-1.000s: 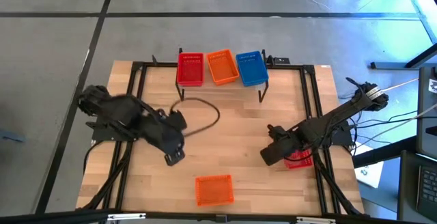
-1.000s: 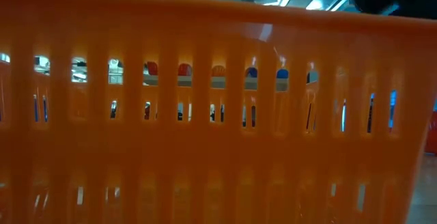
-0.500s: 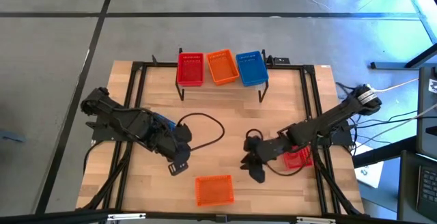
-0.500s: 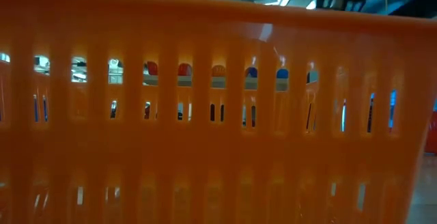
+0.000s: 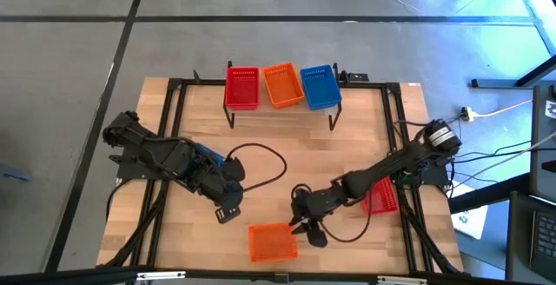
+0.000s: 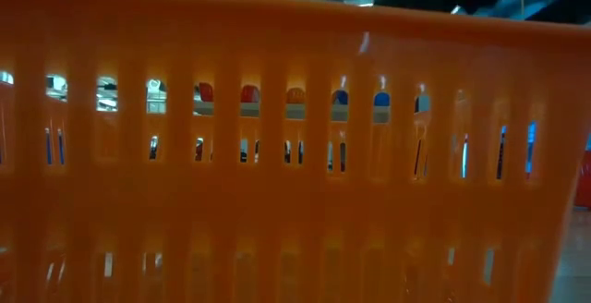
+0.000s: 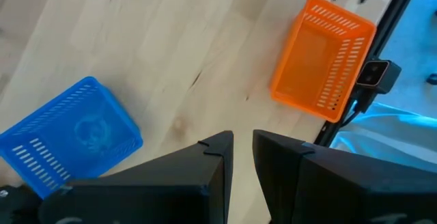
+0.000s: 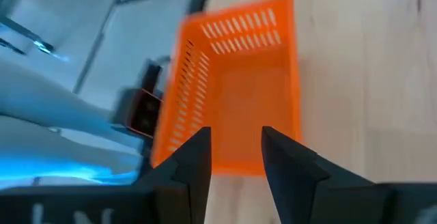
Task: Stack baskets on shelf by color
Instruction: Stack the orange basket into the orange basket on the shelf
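Note:
My right gripper grabs the orange basket (image 8: 235, 87) by its long side rim (image 8: 294, 74) next, to stack it with the orange basket on the shelf.
One orange basket (image 5: 272, 241) sits on its base by the table's near edge; its slotted wall fills the low view (image 6: 295, 155). My right gripper (image 5: 304, 227) is open, just off that basket's right end; in its wrist view the basket (image 8: 235, 87) lies ahead of the fingers. My left gripper (image 5: 228, 207) hovers left of centre, open by a narrow gap (image 7: 242, 145). A blue basket (image 5: 207, 155) lies under the left arm. A red basket (image 5: 380, 201) lies under the right arm. Red (image 5: 242, 86), orange (image 5: 281, 84) and blue (image 5: 320, 85) baskets stand on the shelf (image 5: 229, 111).
Black frame rails (image 5: 170, 146) run along the table's left, right and far sides. A loose black cable (image 5: 261, 159) loops over the middle of the table. Bare wood lies between the shelf and the near orange basket. A small camera (image 7: 374, 74) stands on the near side of that basket.
My right gripper has swept from the table's right side toward the left and the near edge, ending beside the orange basket and uncovering the red basket. My left gripper moved a little toward the near edge, then held still. The blue basket now shows under the left arm.

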